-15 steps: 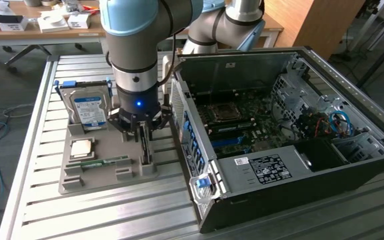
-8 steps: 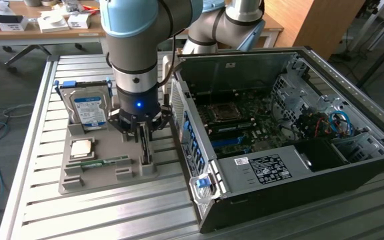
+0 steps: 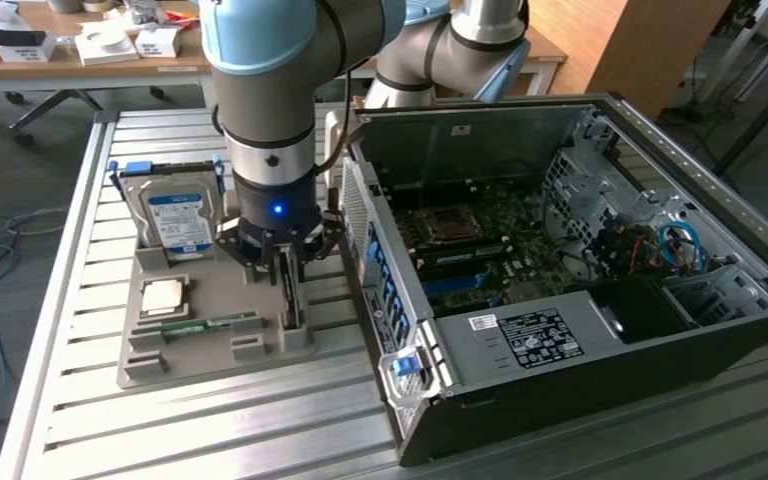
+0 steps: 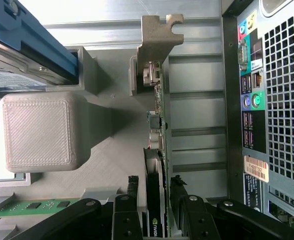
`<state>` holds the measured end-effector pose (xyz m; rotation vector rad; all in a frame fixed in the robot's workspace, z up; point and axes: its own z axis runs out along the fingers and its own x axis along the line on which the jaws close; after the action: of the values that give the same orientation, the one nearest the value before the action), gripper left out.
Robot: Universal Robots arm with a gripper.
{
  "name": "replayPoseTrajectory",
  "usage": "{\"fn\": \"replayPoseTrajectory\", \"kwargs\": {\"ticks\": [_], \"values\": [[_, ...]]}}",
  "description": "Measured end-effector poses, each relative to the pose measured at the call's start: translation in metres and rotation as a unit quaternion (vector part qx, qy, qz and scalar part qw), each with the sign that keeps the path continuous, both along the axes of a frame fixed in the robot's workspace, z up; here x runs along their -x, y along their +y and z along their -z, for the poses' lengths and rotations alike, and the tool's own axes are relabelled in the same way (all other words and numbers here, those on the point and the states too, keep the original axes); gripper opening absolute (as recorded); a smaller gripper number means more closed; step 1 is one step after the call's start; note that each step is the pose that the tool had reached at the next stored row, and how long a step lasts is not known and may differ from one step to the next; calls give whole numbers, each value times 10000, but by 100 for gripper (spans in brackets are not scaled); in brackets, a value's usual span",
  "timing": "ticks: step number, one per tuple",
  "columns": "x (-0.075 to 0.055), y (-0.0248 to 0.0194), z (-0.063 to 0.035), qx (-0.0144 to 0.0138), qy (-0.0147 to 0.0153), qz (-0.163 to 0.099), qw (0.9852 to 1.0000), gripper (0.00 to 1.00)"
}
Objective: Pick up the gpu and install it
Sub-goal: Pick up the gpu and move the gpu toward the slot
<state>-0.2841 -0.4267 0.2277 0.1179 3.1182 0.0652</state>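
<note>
The gripper grips the GPU by its end with the nvidia label [image 4: 156,212] next, leaving the GPU's silver bracket [image 4: 157,41] free to fit the computer case.
The gpu [image 3: 289,300] stands on its edge in a slot of the grey holder tray [image 3: 144,372], next to the open computer case [image 3: 558,250]. In the wrist view the gpu [image 4: 156,150] is seen edge-on, with its silver bracket [image 4: 159,35] at the far end. My gripper [image 3: 287,262] is lowered straight over the card. My gripper [image 4: 154,186] is open, with one black finger [image 4: 131,192] on each side of the card's near end. A thin gap shows between each finger and the card.
The tray also holds a silver hard drive [image 3: 177,215], a processor chip [image 3: 164,295] and a green memory stick [image 3: 204,325]. The case's rear port panel [image 4: 252,100] stands close beside the card. A grey holder post [image 4: 39,132] rises on the other side. Everything rests on a slatted metal table [image 3: 224,430].
</note>
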Motion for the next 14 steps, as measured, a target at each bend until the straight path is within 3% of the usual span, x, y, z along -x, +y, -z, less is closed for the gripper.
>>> {"fn": "replayPoseTrajectory", "kwargs": {"ticks": [5, 9, 14], "values": [[0, 0, 0, 0, 0, 0, 10000, 39], [0, 0, 0, 0, 0, 0, 10000, 26], [0, 0, 0, 0, 0, 0, 10000, 26]]}}
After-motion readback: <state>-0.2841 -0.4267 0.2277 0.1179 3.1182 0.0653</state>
